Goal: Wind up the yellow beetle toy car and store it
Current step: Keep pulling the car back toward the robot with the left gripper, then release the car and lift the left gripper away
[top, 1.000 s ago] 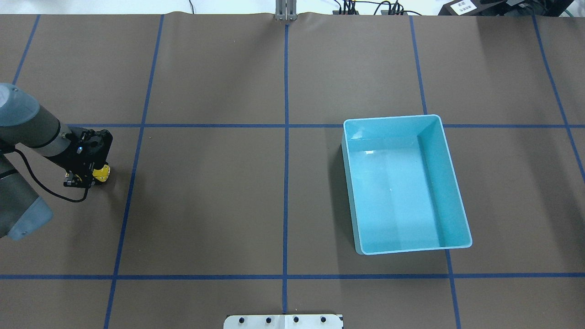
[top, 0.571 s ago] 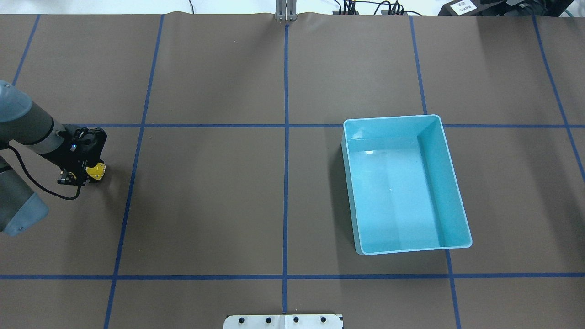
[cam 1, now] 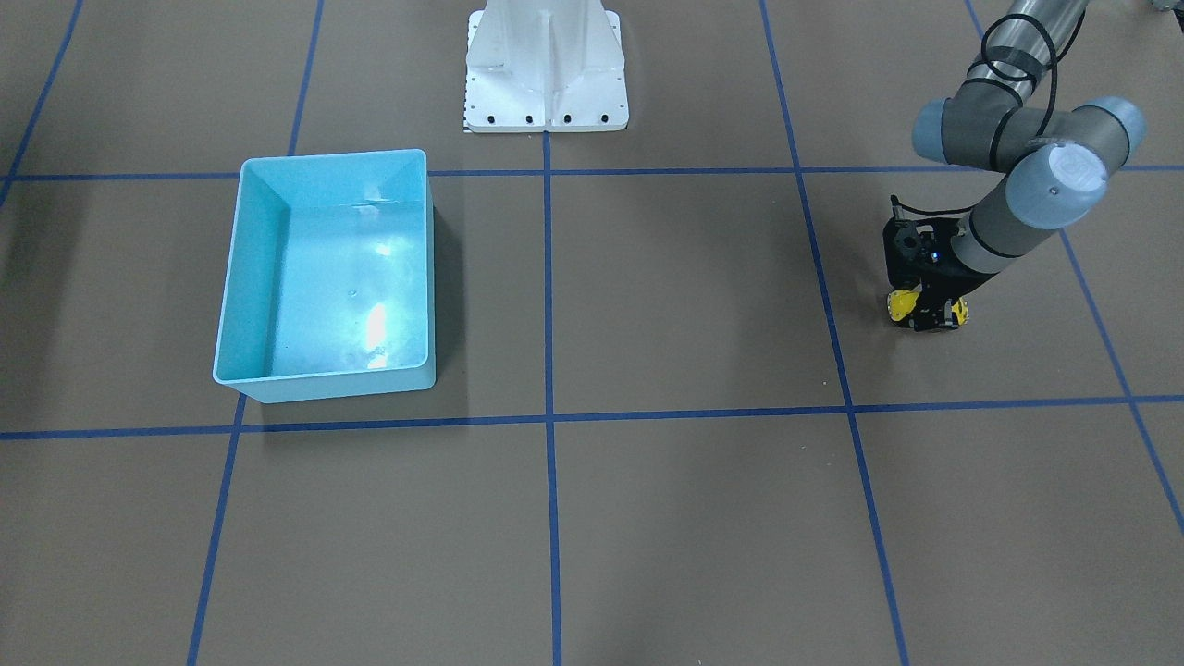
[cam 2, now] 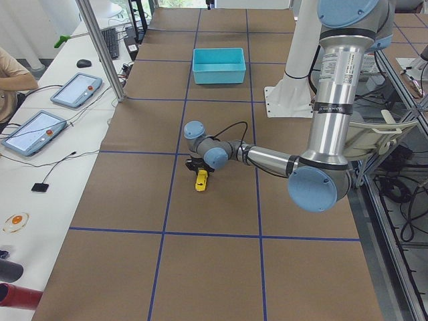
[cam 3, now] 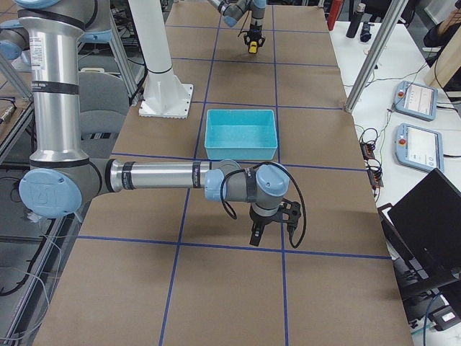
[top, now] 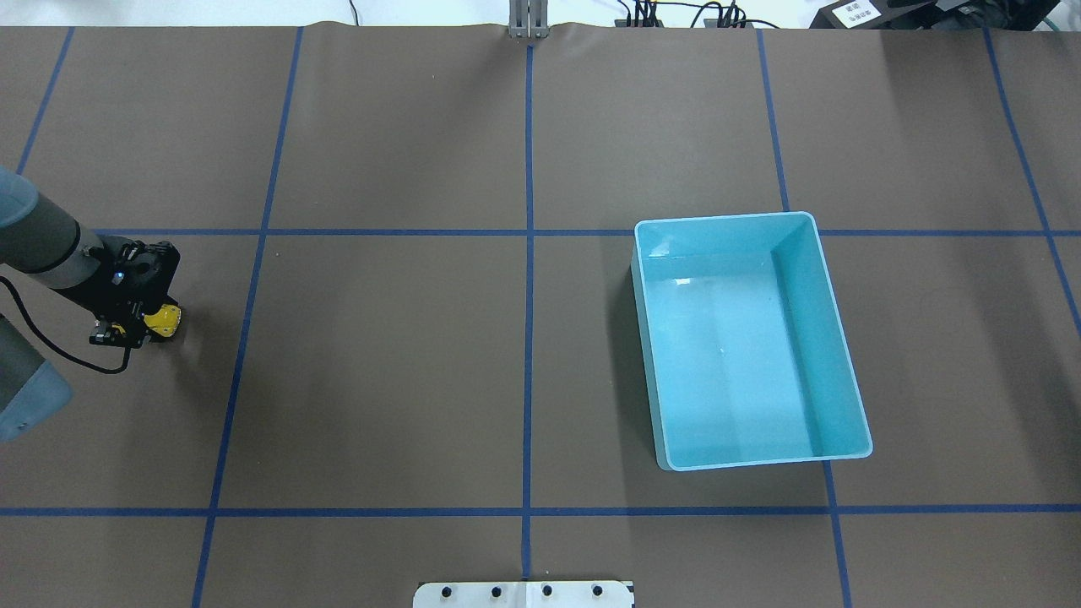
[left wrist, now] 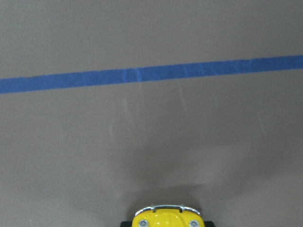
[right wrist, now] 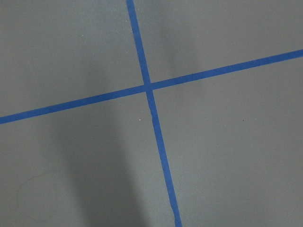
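Note:
I should release the car with my left gripper now. The table shadow meets the car's front bumper, so the wound-up car would roll away across the table if I opened my left gripper now.
The yellow beetle toy car sits low at the table on the far left, its nose poking out from under my left gripper. The left gripper is shut on the car. In the front-facing view the car shows beside the left gripper. The left wrist view shows only the car's front bumper at the bottom edge. The light-blue bin stands empty right of centre. My right gripper shows in the exterior right view, above bare table; it is open.
Blue tape lines grid the brown table cover. The robot's white base plate stands at the near edge. Bare table lies between the car and the bin.
My left gripper has moved left along the table, away from the bin, with the car in it. The bin has not moved.

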`<state>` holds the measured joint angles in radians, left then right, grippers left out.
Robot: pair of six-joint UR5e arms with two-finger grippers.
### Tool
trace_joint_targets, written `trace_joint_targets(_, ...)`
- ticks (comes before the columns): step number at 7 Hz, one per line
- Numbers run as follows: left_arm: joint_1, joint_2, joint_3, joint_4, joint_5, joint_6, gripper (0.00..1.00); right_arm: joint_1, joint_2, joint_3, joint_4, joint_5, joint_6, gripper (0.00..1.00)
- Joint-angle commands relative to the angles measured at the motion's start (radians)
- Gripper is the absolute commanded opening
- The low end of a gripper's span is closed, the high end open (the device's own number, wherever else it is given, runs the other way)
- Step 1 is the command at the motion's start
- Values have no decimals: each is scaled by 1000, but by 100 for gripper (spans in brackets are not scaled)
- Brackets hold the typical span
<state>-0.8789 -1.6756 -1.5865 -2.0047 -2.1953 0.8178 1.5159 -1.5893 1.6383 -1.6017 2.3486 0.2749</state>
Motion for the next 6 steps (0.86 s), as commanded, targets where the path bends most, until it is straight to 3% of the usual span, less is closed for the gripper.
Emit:
trace_joint_targets(1, -11, 0, 7, -2, -11, 11, 0, -2, 0, 0, 0, 0, 1, 100)
trace_joint_targets(2, -11, 2, 7, 0, -8, 7, 0, -2, 0, 0, 0, 0, 1, 100)
trace_joint_targets(3, -12, 0, 8, 0, -8, 6, 99, -5, 0, 0, 0, -2, 1, 100)
trace_joint_targets(6, -15, 0, 10, 0, -6, 6, 100, -11, 2, -3, 0, -2, 3, 100)
